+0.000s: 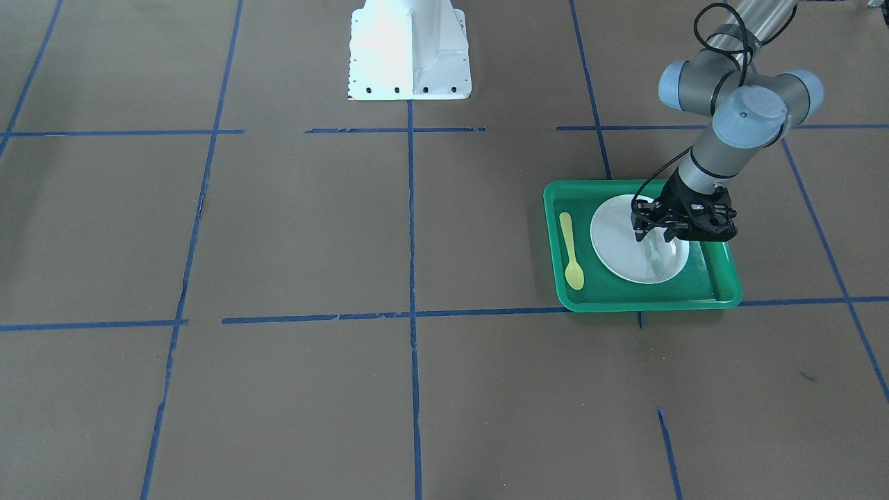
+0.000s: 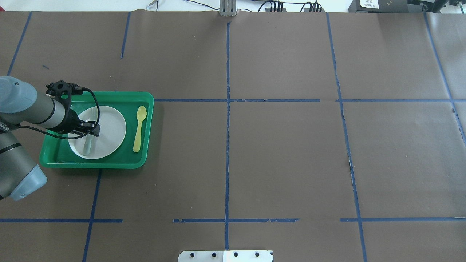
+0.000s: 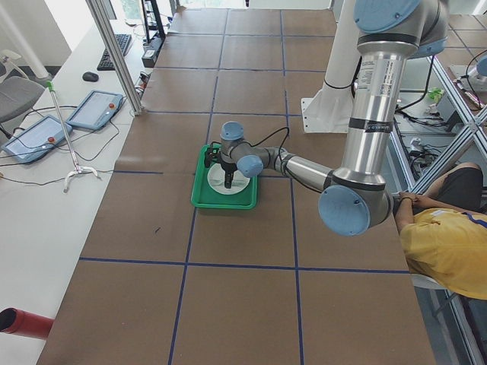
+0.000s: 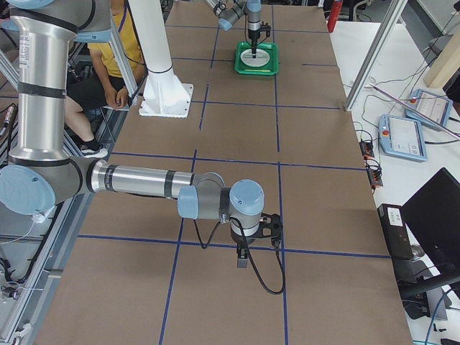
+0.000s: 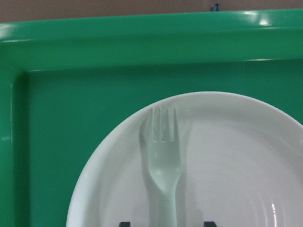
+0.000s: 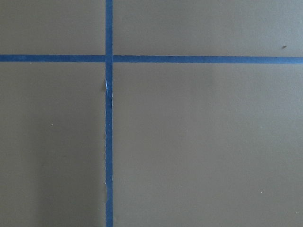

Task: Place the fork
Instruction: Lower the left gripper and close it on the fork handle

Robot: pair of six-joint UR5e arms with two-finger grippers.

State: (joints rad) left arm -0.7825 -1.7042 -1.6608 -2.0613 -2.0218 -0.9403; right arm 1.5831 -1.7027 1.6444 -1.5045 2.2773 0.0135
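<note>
I need to place the fork in the tray beside the plate, so my left gripper needs to grab it by its handle [image 5: 166,208] next.
The pale white fork [image 5: 163,161] lies flat on the white plate [image 5: 236,165], tines toward the tray's wall. The plate [image 2: 109,127] sits in the green tray [image 2: 120,160]. The fork [image 1: 656,260] also shows faintly in the front view and in the overhead view [image 2: 87,145]. My left gripper [image 1: 653,232] hangs low over the plate, about half open and closing, its two tips on either side of the fork's handle in the left wrist view [image 5: 166,223]. My right gripper [image 4: 243,260] hovers over bare table far from the tray; I cannot tell whether it is open or shut.
A yellow spoon [image 2: 139,127] lies in the tray beside the plate, on the side toward the table's middle. The robot's white base [image 1: 410,48] stands at the table's edge. Blue tape lines cross the brown table.
</note>
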